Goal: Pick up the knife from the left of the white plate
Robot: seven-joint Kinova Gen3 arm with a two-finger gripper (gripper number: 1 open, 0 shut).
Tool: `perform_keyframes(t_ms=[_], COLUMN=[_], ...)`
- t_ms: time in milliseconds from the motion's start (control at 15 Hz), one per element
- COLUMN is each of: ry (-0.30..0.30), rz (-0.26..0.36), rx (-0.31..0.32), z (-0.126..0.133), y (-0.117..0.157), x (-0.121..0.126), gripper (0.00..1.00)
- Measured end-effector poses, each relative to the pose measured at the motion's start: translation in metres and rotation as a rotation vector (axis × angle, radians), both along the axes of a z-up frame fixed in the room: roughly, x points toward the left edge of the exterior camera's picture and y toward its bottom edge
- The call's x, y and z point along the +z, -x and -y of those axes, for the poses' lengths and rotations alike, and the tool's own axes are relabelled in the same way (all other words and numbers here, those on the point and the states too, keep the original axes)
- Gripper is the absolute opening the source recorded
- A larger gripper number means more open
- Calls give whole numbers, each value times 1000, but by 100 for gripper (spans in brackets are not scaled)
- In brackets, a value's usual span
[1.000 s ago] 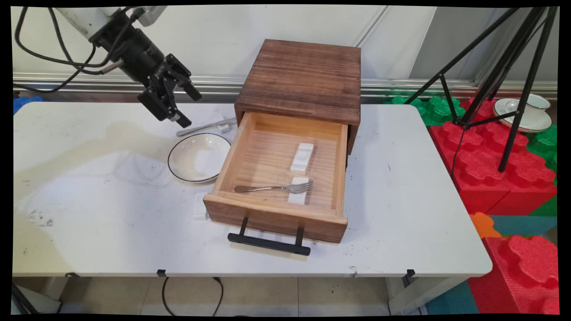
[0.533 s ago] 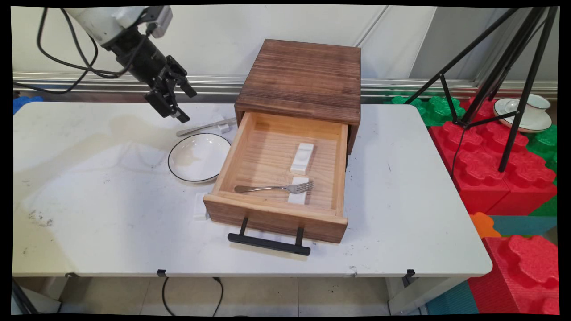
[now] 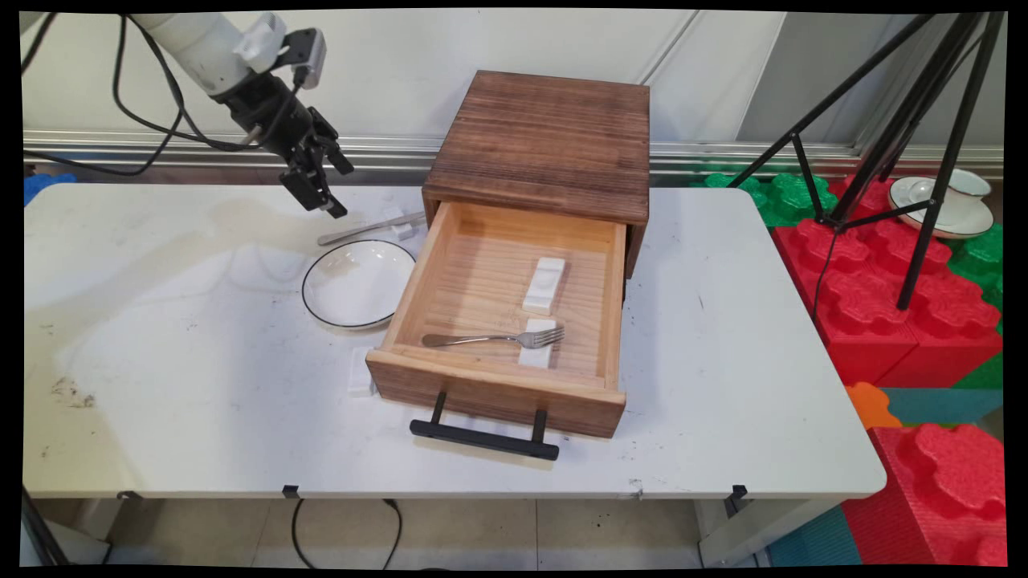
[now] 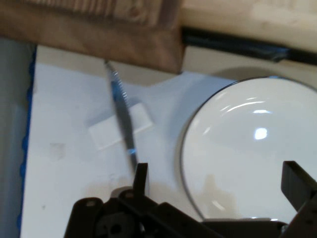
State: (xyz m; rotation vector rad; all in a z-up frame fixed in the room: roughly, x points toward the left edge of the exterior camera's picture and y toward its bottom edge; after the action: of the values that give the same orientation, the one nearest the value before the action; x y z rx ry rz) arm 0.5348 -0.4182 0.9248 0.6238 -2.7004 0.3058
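Note:
Next, my gripper reaches the metal knife and grabs its handle [image 3: 346,234]. That leaves the blade free to lie on the empty white rest in the drawer [image 3: 545,283].
My gripper [image 3: 340,191] hangs open and holds nothing, above the table's back left, just left of a dark wooden cabinet [image 3: 546,140]. Right below it a metal knife [image 3: 361,230] lies with its blade on a small white rest [image 3: 405,230]. In the hand view the knife [image 4: 121,111] crosses its rest [image 4: 106,134] ahead of my left finger, between the cabinet's corner [image 4: 148,44] and a white bowl [image 4: 247,148]. The black-rimmed bowl [image 3: 357,282] stands empty, nearer than the knife. The gripper [image 4: 218,178] hangs clear of the bowl's rim.
The cabinet's drawer [image 3: 401,297] is pulled open with a fork [image 3: 494,339] propped on one of two white rests [image 3: 544,285]. Another white rest [image 3: 361,371] lies beside the drawer's front. A black tripod [image 3: 915,160], red foam blocks [image 3: 883,313] and a cup with saucer [image 3: 948,205] stand right of the table.
The gripper has moved down and back toward the wall, ending over the knife's handle end. It stays open. Nothing on the table has shifted.

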Motion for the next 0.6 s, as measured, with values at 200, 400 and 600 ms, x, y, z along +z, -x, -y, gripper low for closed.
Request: perform_keyframes(t_ms=[200, 400, 600], ry=[0, -2, -7], rz=[31, 59, 83], rx=[20, 40, 57], z=[13, 26, 38], y=[-5, -9, -10], x=[-15, -31, -47], gripper=[100, 100, 100])
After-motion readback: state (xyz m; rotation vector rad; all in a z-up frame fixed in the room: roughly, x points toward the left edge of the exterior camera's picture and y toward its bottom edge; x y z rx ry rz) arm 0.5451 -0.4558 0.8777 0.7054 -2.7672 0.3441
